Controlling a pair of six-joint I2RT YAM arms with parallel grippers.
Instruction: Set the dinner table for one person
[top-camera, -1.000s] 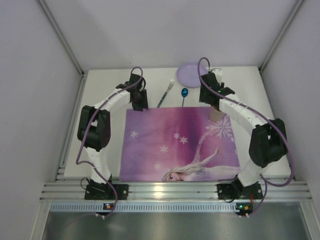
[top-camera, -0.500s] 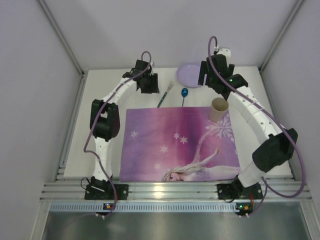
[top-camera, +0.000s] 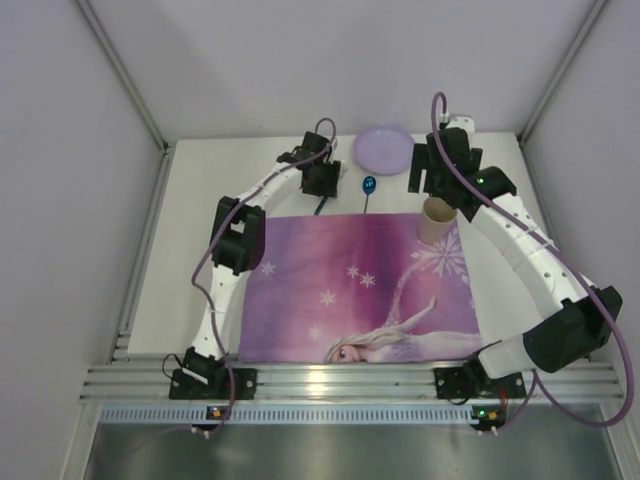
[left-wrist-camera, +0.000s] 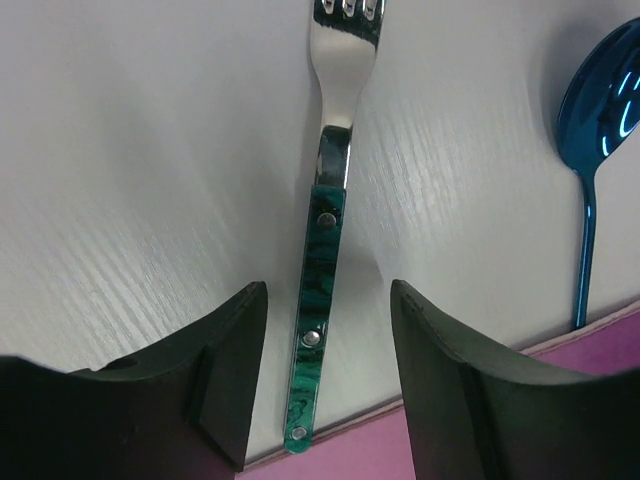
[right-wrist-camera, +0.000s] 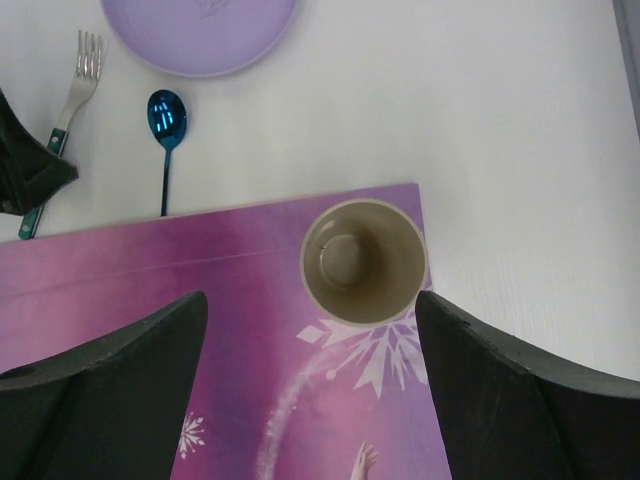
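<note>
The green handle (top-camera: 322, 203) (left-wrist-camera: 315, 291) has fingers on either side of it, so my left gripper would hold the handle by closing now, and it should close on it.
The white dinner table (top-camera: 190, 220) carries a purple snowflake placemat (top-camera: 350, 290). A tan cup (top-camera: 437, 218) stands upright on the mat's far right corner. A green-handled fork (left-wrist-camera: 320, 290) lies on the table just beyond the mat's far edge. My left gripper (left-wrist-camera: 328, 300) is open, low over the fork, with a finger on each side of the handle and not touching it. My right gripper (right-wrist-camera: 310, 300) is open and empty, high above the cup (right-wrist-camera: 363, 260). A blue spoon (top-camera: 369, 186) lies right of the fork. A lilac plate (top-camera: 382, 148) sits behind it.
The placemat (right-wrist-camera: 200, 290) covers the near middle of the table, with bare table to its left and right. Grey walls enclose the table on three sides. An aluminium rail (top-camera: 350, 380) runs along the near edge by the arm bases. The left gripper (right-wrist-camera: 25, 175) shows in the right wrist view beside the fork (right-wrist-camera: 75, 70).
My right gripper has let go of the cup and risen back from it. My left gripper has moved right and away, ending over the fork handle.
</note>
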